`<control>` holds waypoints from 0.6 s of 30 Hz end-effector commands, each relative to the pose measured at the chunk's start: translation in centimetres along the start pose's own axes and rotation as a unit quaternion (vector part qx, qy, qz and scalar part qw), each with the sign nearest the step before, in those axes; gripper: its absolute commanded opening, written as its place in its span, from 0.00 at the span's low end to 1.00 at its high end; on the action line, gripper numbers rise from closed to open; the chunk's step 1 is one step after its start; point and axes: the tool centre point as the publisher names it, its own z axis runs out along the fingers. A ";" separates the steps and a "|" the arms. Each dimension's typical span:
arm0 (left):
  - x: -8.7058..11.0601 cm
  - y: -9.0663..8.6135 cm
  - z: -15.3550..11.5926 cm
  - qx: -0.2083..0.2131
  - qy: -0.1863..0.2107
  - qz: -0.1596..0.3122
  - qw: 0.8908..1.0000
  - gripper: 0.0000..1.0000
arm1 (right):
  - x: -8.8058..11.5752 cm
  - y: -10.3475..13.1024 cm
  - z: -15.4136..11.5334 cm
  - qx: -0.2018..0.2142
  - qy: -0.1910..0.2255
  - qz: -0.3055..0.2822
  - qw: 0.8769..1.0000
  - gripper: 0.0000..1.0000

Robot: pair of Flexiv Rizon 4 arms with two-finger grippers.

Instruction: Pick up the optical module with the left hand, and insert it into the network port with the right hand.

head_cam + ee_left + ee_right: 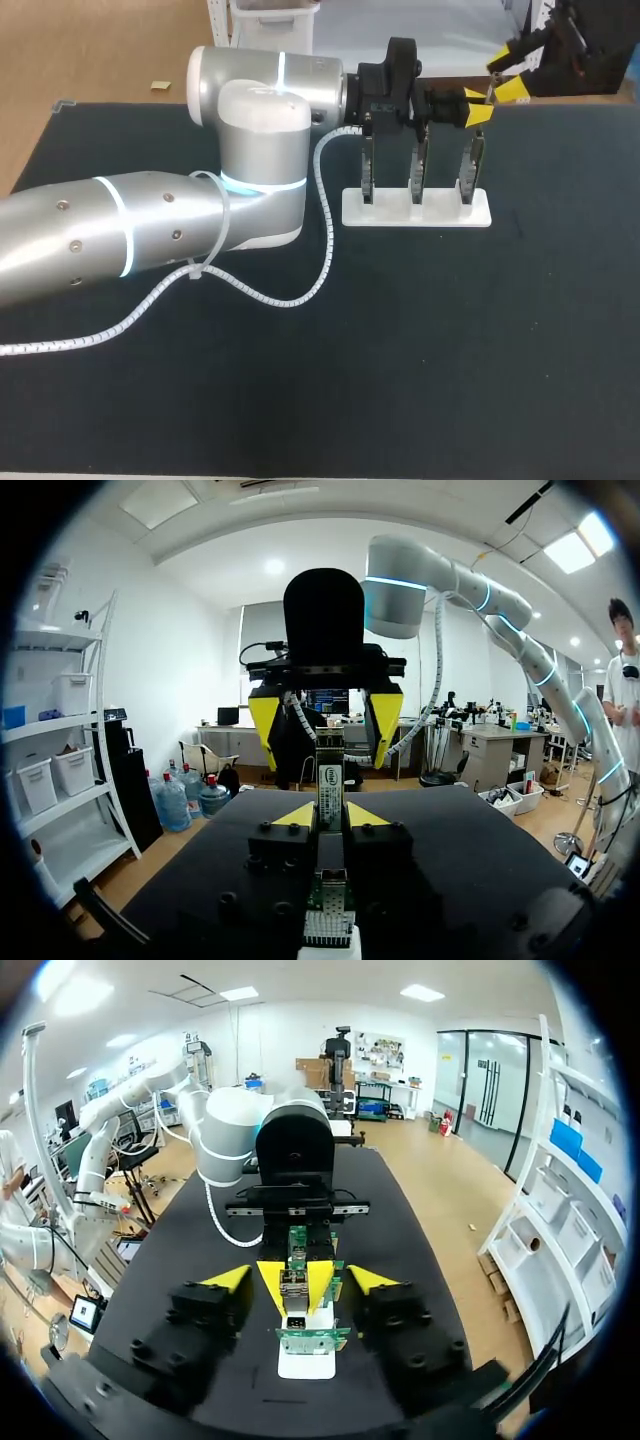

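The robot's right gripper should next grab the optical module by its upper end (294, 1277), so that the module's other end stays free to go into the network port (297, 1322).
The optical module (329, 780), a slim metal bar with a small label, stands upright with my left gripper (330, 815) shut on it. In the head view my left gripper (478, 112) hovers above the right end of a white stand (440, 212) carrying three upright network port boards (418, 165). My right gripper (505, 80) faces it from the far right. In the right wrist view my right gripper (299, 1280) is open, with its yellow fingertips (228, 1278) wide on either side of the left gripper's tips and the module (293, 1300). A port board (312, 1338) lies just beneath.
A white spiral-wrapped cable (300, 295) trails from my left arm over the black mat (450, 350). My left arm's large silver body (250, 160) fills the table's back left. The stand's other boards (368, 165) rise beside the grippers.
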 end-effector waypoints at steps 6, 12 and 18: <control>0.0 0.2 0.0 0.002 0.001 0.000 1.000 0.00 | 0.1 0.1 0.2 -0.005 0.003 -0.001 1.000 0.00; 0.0 0.2 0.0 0.002 0.001 0.000 1.000 0.00 | 0.2 0.1 0.2 -0.006 0.004 -0.001 1.000 0.00; 0.0 0.2 0.0 0.002 0.001 0.000 1.000 0.00 | 0.3 0.0 0.1 -0.007 0.003 -0.001 1.000 0.00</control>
